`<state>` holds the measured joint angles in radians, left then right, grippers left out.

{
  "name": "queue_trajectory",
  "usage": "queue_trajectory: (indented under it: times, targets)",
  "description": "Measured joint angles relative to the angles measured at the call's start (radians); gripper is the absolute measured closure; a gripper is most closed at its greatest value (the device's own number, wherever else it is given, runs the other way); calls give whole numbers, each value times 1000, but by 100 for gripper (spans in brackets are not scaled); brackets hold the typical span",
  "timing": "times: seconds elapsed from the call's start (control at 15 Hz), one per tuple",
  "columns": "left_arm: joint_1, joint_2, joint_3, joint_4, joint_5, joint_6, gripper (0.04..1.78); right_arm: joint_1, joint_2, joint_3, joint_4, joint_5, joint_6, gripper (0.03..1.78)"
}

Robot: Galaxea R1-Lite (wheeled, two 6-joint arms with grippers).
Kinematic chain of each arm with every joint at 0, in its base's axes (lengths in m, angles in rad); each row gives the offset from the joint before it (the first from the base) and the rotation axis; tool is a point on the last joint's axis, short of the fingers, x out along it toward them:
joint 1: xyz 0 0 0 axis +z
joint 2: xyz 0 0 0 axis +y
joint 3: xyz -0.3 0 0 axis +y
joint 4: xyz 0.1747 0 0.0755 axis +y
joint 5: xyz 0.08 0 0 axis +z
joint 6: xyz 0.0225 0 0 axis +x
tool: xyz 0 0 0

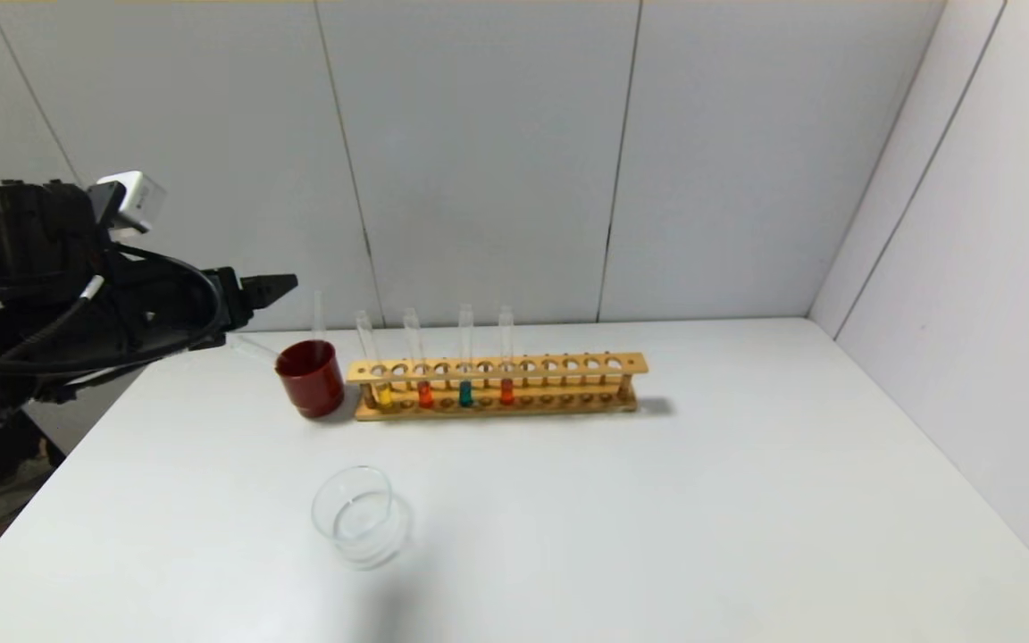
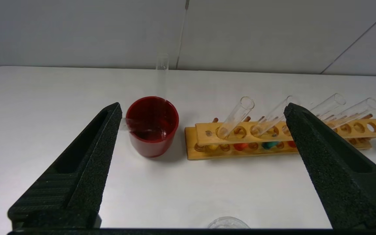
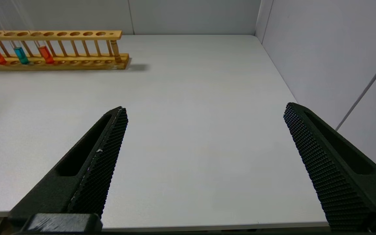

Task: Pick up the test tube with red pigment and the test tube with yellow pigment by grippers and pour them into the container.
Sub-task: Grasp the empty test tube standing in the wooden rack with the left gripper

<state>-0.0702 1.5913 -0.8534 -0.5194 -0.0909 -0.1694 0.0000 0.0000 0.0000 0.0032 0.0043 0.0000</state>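
My left gripper next picks up the yellow-pigment tube by the bare glass above the rack (image 1: 367, 338), since the wooden rack closes around its lower half.
A wooden rack (image 1: 497, 386) stands at the back of the white table. It holds the yellow-pigment tube (image 1: 383, 393), two red-orange tubes (image 1: 425, 393) (image 1: 506, 390) and a green tube (image 1: 465, 393) between them. The clear glass dish (image 1: 358, 513) sits nearer the front, empty. My left gripper (image 1: 278, 284) hovers above the table's back left, left of the rack, open and empty (image 2: 204, 108). In its wrist view the rack (image 2: 305, 129) and the dish's rim (image 2: 227, 223) show between the fingers. My right gripper (image 3: 204, 109) is open and empty over the table's right front edge, out of the head view.
A dark red cup (image 1: 310, 378) stands just left of the rack, with two empty glass tubes in it (image 2: 152, 125). Grey walls close the back and right sides. In the right wrist view the rack's right end (image 3: 77, 49) is far off.
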Motion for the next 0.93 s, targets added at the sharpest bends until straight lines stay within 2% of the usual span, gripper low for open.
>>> queue_trajectory:
  times: [0.33,0.93]
  targets:
    - [-61,130,30,-143,-42,20,7,0,0,0,0,0,0,6]
    - [-114,339,14,-320,-39,23,7,0,0,0,0,0,0,6]
